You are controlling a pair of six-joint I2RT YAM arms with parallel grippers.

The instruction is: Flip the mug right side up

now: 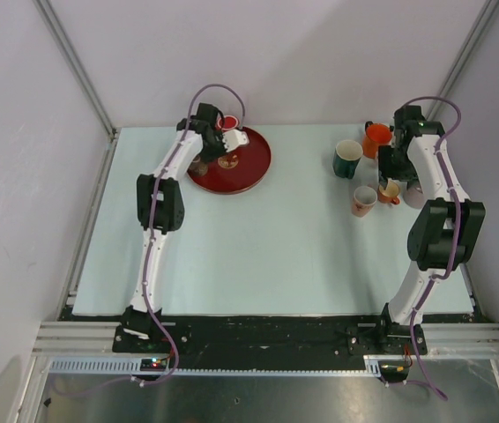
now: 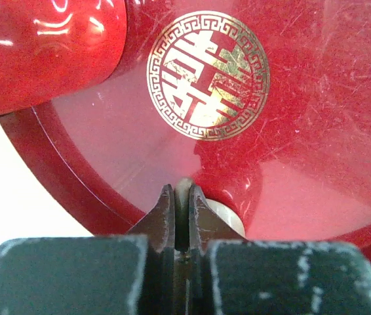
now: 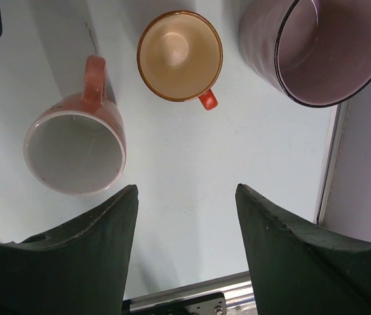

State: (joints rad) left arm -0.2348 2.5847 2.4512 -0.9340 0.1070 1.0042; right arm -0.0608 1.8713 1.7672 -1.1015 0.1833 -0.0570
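I should grab the mug by its rim with my right gripper next, clear of where my left gripper holds it, to turn the mug upright.
On the round red tray (image 1: pixel 254 167) (image 2: pixel 48 167) my left gripper (image 1: pixel 202 164) (image 2: pixel 182 190) is shut on the brown handle of the mug. Only a brown bit of the mug shows between the jaws and a pale rim right of them; the fingers hide the rest. The only red mug (image 1: pixel 229 122) (image 2: pixel 41 46) stands at the tray's far edge. My right gripper (image 1: pixel 392 176) (image 3: pixel 185 190) hangs open over bare table, holding nothing.
Several mugs stand upright at the back right: a green one (image 1: pixel 347 159), an orange one (image 1: pixel 376 138), a pink one (image 1: pixel 363 200) (image 3: pixel 74 147), a small orange-rimmed cup (image 3: pixel 179 56) and a purple one (image 3: pixel 316 49). The table's right edge (image 3: pixel 333 164) lies close by.
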